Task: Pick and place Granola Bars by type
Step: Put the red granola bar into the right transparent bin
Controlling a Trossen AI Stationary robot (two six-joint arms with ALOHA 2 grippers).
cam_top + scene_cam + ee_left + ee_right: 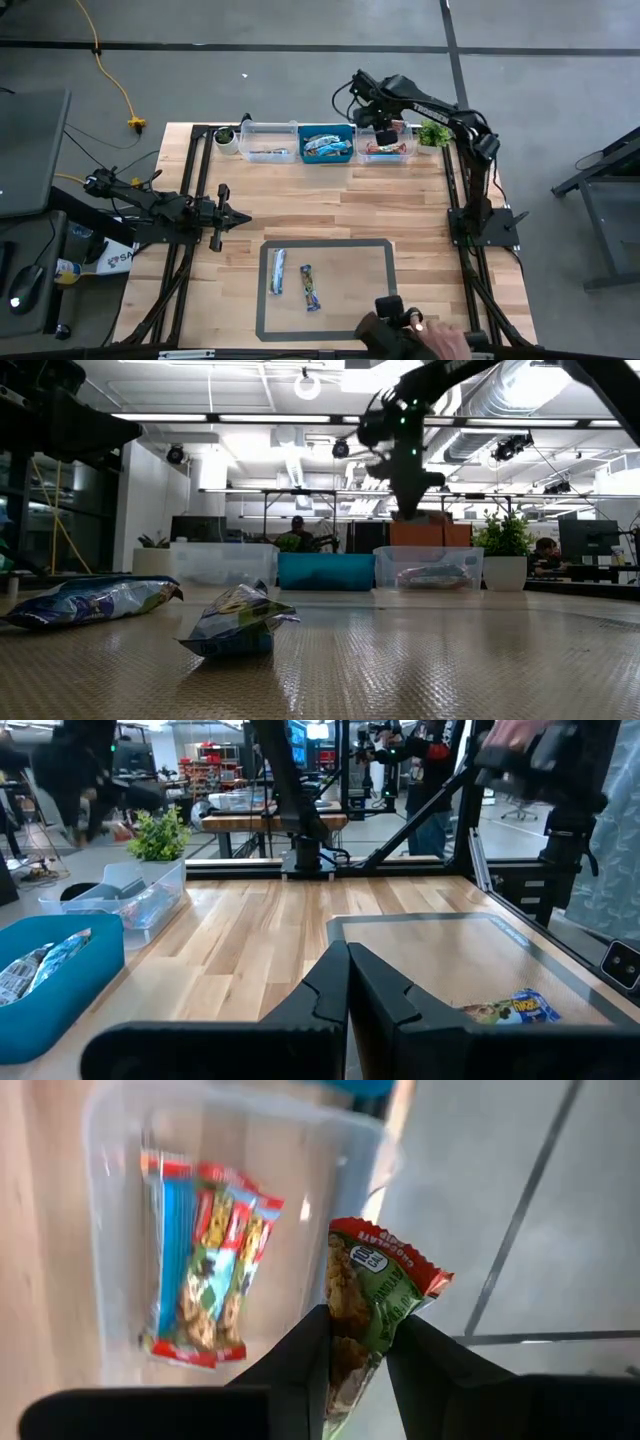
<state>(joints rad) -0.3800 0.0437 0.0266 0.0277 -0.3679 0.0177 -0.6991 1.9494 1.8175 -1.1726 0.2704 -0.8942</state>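
Observation:
The green-and-red bar (pixel 370 1295) is over the rim of the clear bin (pixel 362 1175), so it's too early to let go. My right gripper should keep holding the bar for now and lower it about 7 cm first, then release it.
My right gripper (pixel 385 133) hangs over the right clear bin (pixel 408 156) at the table's far edge, shut on a green-and-red granola bar (pixel 375 1275). Below it in that bin lie several red-and-blue bars (pixel 205 1270). The blue bin (pixel 326 131) and the left clear bin (pixel 268 128) also hold bars. Two more bars (pixel 278 272) (pixel 311 287) lie flat inside the grey taped rectangle (pixel 390 290) near the front edge. My left gripper (pixel 225 215) waits shut at the table's left side, pointing level, touching nothing. My right gripper pinches the green-and-red bar between its two fingers by its lower part (pixel 350 1348). The red-edged end (pixel 395 1250) sticks out past the fingertips. The fingers slant down from above. The bar is lifted clear, above the right clear bin.
A small potted plant (pixel 433 133) stands right of the bins and another pot (pixel 225 137) left of them. A person's hand (pixel 440 340) with a dark device shows at the table's front edge, right of the taped rectangle. Bare wood lies between the rectangle and the bins.

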